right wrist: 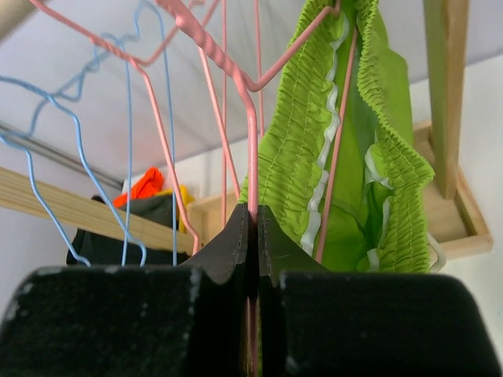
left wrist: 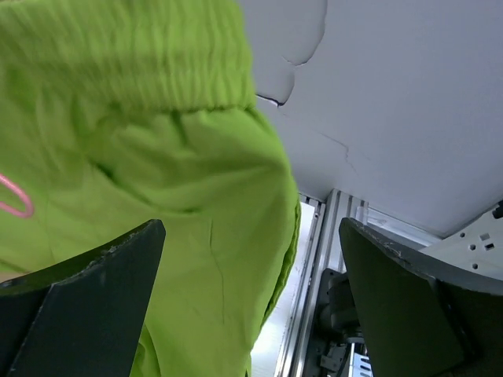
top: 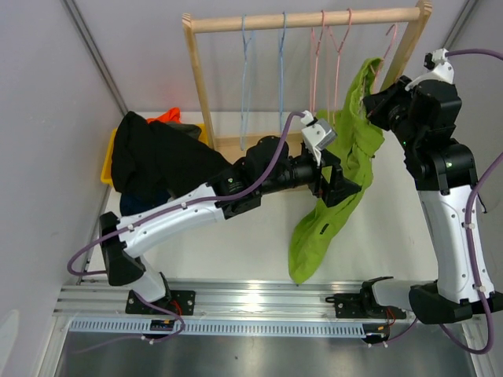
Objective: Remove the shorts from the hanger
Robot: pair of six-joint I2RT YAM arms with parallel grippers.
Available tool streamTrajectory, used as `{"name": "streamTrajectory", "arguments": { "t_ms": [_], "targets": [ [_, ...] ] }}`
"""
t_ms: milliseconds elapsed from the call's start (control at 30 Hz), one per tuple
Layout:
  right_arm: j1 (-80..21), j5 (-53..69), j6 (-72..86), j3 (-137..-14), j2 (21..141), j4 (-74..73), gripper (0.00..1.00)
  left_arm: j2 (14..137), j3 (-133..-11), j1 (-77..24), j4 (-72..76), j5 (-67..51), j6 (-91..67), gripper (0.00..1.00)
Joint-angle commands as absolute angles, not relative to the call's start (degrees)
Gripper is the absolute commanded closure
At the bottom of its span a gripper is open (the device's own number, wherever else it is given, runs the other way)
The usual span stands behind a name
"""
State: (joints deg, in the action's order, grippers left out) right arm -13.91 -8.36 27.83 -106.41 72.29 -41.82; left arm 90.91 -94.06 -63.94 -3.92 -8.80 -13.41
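Note:
The shorts need to be pulled off, so my left gripper will next grip their side edge below the waistband (top: 359,162) (left wrist: 263,201) and leave out the hanger wire.
The lime green shorts (top: 346,157) hang from a pink wire hanger (top: 389,43) at the right end of the wooden rack, one leg trailing down to the table. My left gripper (top: 339,179) is open at the middle of the shorts. In the left wrist view the green fabric (left wrist: 181,181) lies between the spread fingers (left wrist: 86,306), which do not pinch it. My right gripper (top: 377,102) is shut on the pink hanger wire (right wrist: 253,157) next to the shorts' waistband (right wrist: 346,149). Black (top: 157,157) and orange shorts (top: 167,118) lie piled at the left.
The wooden rack (top: 306,20) stands at the back with empty blue hangers (top: 247,55) and pink hangers (top: 318,47). A yellow bin (top: 108,161) at the left holds the piled shorts. A metal rail (top: 251,298) runs along the near edge.

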Motion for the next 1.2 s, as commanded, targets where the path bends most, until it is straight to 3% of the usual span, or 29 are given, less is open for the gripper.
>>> {"name": "streamTrajectory", "arguments": {
  "t_ms": [0,67,333,367,400,433,467,733,967,1167],
  "targets": [
    [-14.76,-7.29,29.53,-106.61,70.84,-36.91,1.00,93.24,-96.33,-65.39,-1.41,-10.90,-13.01,0.01],
    [-14.77,-7.03,29.71,-106.96,70.84,-36.74,1.00,94.13,-96.15,-65.83,-1.32,-10.81,-13.09,0.05],
    [-14.94,-6.77,29.70,-111.00,72.24,-37.70,1.00,96.33,-92.29,-67.67,-1.15,-8.18,-14.24,0.42],
    [-14.94,-6.77,29.79,-111.01,72.16,-37.71,1.00,96.42,-92.02,-67.76,-1.06,-7.74,-14.33,0.49],
    [-14.94,-6.51,29.97,-110.92,71.98,-37.62,1.00,96.68,-91.93,-67.85,-1.14,-7.30,-14.41,0.73],
    [-14.85,-6.50,29.97,-110.83,71.90,-37.44,1.00,97.29,-92.37,-67.85,-1.40,-6.77,-14.50,0.82],
    [-14.85,-6.59,30.14,-110.66,71.89,-37.35,1.00,97.47,-92.72,-68.03,-2.28,-5.64,-14.59,0.99],
    [-14.77,-7.38,29.36,-110.30,72.25,-37.09,1.00,94.75,-88.87,-72.50,-2.99,-0.27,-13.45,1.00],
    [-13.45,-7.65,28.30,-111.36,72.95,-37.35,1.00,88.51,-73.33,-83.83,-0.44,7.91,-15.10,1.00],
    [-12.92,-7.47,29.18,-109.52,71.81,-37.88,1.00,87.98,-68.20,-85.34,0.88,10.63,-18.28,1.00]
  ]
}}
